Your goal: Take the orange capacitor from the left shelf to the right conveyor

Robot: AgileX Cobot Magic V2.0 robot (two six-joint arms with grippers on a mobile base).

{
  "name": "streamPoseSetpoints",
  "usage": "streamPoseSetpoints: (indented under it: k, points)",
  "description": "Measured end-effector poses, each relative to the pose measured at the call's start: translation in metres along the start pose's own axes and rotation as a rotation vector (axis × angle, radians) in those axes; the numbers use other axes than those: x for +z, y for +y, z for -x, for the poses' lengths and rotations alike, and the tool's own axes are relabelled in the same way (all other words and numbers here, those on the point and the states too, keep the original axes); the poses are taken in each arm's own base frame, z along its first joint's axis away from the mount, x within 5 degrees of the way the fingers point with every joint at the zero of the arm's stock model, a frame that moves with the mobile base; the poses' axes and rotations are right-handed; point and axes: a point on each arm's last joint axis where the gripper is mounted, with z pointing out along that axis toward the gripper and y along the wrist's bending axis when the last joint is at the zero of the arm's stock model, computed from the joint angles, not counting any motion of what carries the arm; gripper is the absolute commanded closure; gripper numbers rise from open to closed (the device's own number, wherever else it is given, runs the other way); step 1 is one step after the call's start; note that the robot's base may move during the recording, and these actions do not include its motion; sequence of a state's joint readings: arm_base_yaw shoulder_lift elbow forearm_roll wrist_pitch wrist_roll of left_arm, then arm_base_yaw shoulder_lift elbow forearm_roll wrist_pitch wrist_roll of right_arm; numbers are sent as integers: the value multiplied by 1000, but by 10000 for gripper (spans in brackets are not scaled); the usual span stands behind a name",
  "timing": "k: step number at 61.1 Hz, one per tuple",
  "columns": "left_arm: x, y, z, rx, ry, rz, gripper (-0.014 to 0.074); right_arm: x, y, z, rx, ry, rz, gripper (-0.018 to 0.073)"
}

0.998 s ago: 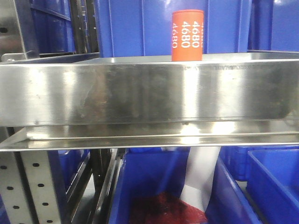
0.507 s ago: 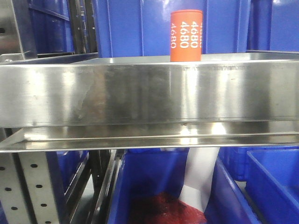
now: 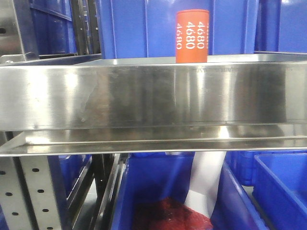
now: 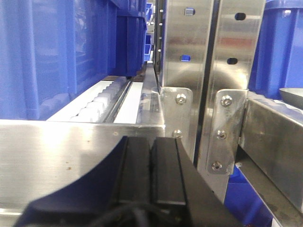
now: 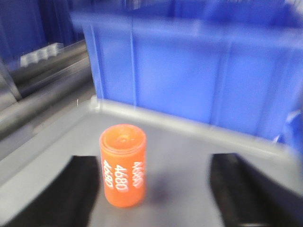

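I should carry the orange capacitor to the right conveyor, so I should next grab it by its cylindrical body (image 3: 192,38) with my right gripper.
The orange capacitor (image 3: 192,36) stands upright on the left shelf (image 3: 144,96), behind its tall shiny front lip, right of centre. In the right wrist view the capacitor (image 5: 122,165) stands on the shelf's grey floor (image 5: 213,137). My right gripper (image 5: 156,165) is open around it. The capacitor is close to the left finger (image 5: 71,189) and far from the right finger (image 5: 241,189), touching neither. My left gripper (image 4: 151,142) is shut and empty, in front of a steel lip (image 4: 57,161) and the rack uprights (image 4: 189,56). The right conveyor is out of view.
Tall blue plastic bins (image 3: 144,28) stand right behind the capacitor, also in the right wrist view (image 5: 189,71). Below the shelf, blue bins (image 3: 153,182) hold red material (image 3: 168,215) and a white strip (image 3: 206,177). A perforated upright (image 3: 33,191) is at lower left.
The front view has shifted very slightly, and the reflections on the lip have changed. The capacitor stands in the same place on the shelf.
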State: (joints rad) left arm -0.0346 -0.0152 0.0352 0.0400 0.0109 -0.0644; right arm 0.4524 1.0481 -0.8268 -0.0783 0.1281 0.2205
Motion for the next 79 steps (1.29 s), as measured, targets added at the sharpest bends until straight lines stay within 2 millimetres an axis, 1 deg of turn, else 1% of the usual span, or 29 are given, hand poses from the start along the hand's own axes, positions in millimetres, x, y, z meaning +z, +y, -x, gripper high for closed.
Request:
streamPoseSetpoints:
  k: [5, 14, 21, 39, 47, 50, 55, 56, 59, 60, 61, 62, 65, 67, 71, 74, 79]
  points:
    - [0, 0, 0, 0, 0, 0, 722, 13, 2, 1, 11, -10, 12, -67]
    - [0, 0, 0, 0, 0, 0, 722, 34, 12, -5, 10, -6, 53, -67]
    - [0, 0, 0, 0, 0, 0, 722, 51, 17, -16, 7, 31, 66, -67]
    - [0, 0, 0, 0, 0, 0, 722, 96, 15, -47, 9, 88, 63, -67]
    - [0, 0, 0, 0, 0, 0, 722, 111, 14, -61, 9, 125, 58, -55]
    - [0, 0, 0, 0, 0, 0, 722, 115, 14, -67, 8, 144, 55, -10]
    - [0, 0, 0, 0, 0, 0, 722, 118, 13, -70, 8, 157, 53, 156]
    - [0, 0, 0, 0, 0, 0, 722, 118, 13, -70, 8, 157, 53, 222]
    - [0, 0, 0, 0, 0, 0, 722, 118, 13, -71, 10, 158, 52, 373]
    - [0, 0, 0, 0, 0, 0, 722, 118, 13, -71, 10, 158, 52, 453]
    - [0, 0, 0, 0, 0, 0, 722, 118, 13, -71, 10, 158, 52, 505]
    - [0, 0, 0, 0, 0, 0, 722, 118, 13, -71, 10, 158, 52, 538]
    - [0, 0, 0, 0, 0, 0, 722, 118, 13, -70, 11, 157, 52, 486]
    - [0, 0, 0, 0, 0, 0, 722, 117, 13, -69, 13, 155, 52, 471]
    - [0, 0, 0, 0, 0, 0, 722, 115, 14, -67, 13, 147, 53, 484]
    - [0, 0, 0, 0, 0, 0, 722, 112, 14, -63, 14, 134, 55, 512]
    - [0, 0, 0, 0, 0, 0, 722, 101, 15, -52, 14, 108, 59, 505]
